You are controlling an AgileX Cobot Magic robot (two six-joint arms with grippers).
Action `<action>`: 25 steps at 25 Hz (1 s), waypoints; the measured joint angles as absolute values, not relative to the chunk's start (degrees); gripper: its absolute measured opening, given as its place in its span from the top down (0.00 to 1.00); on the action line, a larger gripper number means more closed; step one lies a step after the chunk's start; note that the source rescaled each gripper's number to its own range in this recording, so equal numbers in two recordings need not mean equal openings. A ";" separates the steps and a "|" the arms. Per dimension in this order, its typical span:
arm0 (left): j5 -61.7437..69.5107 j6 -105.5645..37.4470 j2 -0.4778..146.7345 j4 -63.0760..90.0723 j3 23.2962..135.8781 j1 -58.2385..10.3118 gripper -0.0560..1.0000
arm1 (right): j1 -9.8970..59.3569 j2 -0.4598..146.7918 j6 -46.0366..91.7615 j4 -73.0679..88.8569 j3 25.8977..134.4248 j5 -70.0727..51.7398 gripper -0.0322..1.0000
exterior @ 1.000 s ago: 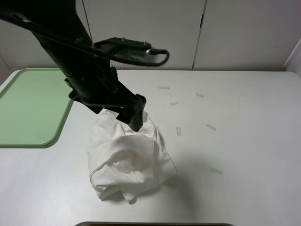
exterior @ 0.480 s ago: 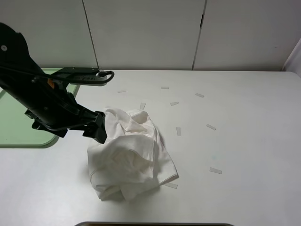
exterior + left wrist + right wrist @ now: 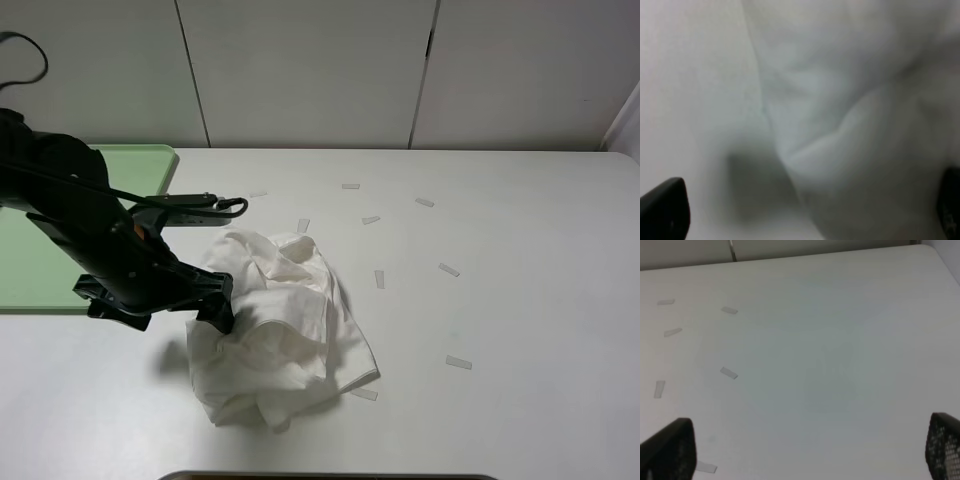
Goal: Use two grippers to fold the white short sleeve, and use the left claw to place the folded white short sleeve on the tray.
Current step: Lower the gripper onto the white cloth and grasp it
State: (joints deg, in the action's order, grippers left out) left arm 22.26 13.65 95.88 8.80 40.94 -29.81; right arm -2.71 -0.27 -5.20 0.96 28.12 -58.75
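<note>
My fingers are above the table and the cloth, on either side of the cloth's edge (image 3: 192, 365) (image 3: 785, 165), and would miss if they closed now. My left gripper needs to go lower first, then close on the cloth's edge.
The white short sleeve (image 3: 285, 325) lies crumpled in a heap on the white table, left of the middle. My left claw (image 3: 216, 306) sits low at the heap's left edge, on a black arm reaching in from the left. Up close, the left gripper (image 3: 805, 210) is open, its two black fingertips (image 3: 665, 207) wide apart with blurred white cloth (image 3: 850, 115) filling the space ahead. The pale green tray (image 3: 140, 158) lies at the far left, partly behind the arm. My right gripper (image 3: 805, 450) is open over bare table and is out of the high view.
Several small pale tape strips (image 3: 449, 269) are scattered on the table right of the shirt, and some tape strips (image 3: 728, 372) show in the right wrist view. White cabinet panels (image 3: 310, 70) stand behind the table. A dark edge (image 3: 330, 476) runs along the table's front.
My left arm has swung from above the heap's far side leftward and down to its left edge. The shirt's top has sagged and shifted slightly.
</note>
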 joint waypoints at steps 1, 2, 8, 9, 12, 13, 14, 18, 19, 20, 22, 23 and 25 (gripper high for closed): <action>21.71 13.51 96.64 9.36 40.94 -29.81 0.00 | -2.71 -0.27 -5.20 0.96 28.12 -58.75 0.00; 20.86 13.11 97.73 10.08 40.94 -29.81 0.00 | -2.71 -0.27 -5.20 0.96 28.12 -58.75 0.00; 14.60 6.83 102.57 16.65 40.94 -30.60 0.00 | -2.71 -0.27 -5.20 0.96 28.12 -58.75 0.00; 13.44 6.00 102.94 17.19 40.94 -31.07 0.00 | -2.71 -0.27 -5.20 0.96 28.12 -58.75 0.00; 9.79 4.95 104.04 18.23 41.00 -32.99 0.01 | -2.71 -0.27 -5.20 0.96 28.12 -58.75 0.00; 9.79 4.95 104.04 18.23 41.00 -32.99 0.01 | -2.71 -0.27 -5.20 0.96 28.12 -58.75 0.00; 8.86 4.93 104.34 18.41 41.00 -33.43 0.03 | -2.71 -0.27 -5.20 0.96 28.12 -58.75 0.00; 8.05 4.88 104.54 18.85 41.00 -33.94 0.20 | -2.71 -0.27 -5.20 0.96 28.12 -58.75 0.00; 7.94 4.88 104.54 19.08 41.00 -34.01 0.26 | -2.71 -0.27 -5.20 0.96 28.12 -58.75 0.00; 7.67 4.88 104.54 19.33 41.00 -34.13 0.34 | -2.71 -0.27 -5.20 0.96 28.12 -58.75 0.00; 7.09 4.83 104.54 19.64 41.00 -34.31 0.48 | -2.71 -0.27 -5.20 0.96 28.12 -58.75 0.00; 6.71 4.83 104.54 19.64 41.00 -34.38 0.55 | -2.71 -0.27 -5.20 0.96 28.12 -58.75 0.00; 5.99 4.83 104.54 19.64 41.00 -34.45 0.68 | -2.71 -0.27 -5.20 0.96 28.12 -58.75 0.00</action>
State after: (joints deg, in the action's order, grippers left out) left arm 5.99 4.83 104.54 19.64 41.00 -34.45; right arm -2.71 -0.27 -5.20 0.96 28.12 -58.75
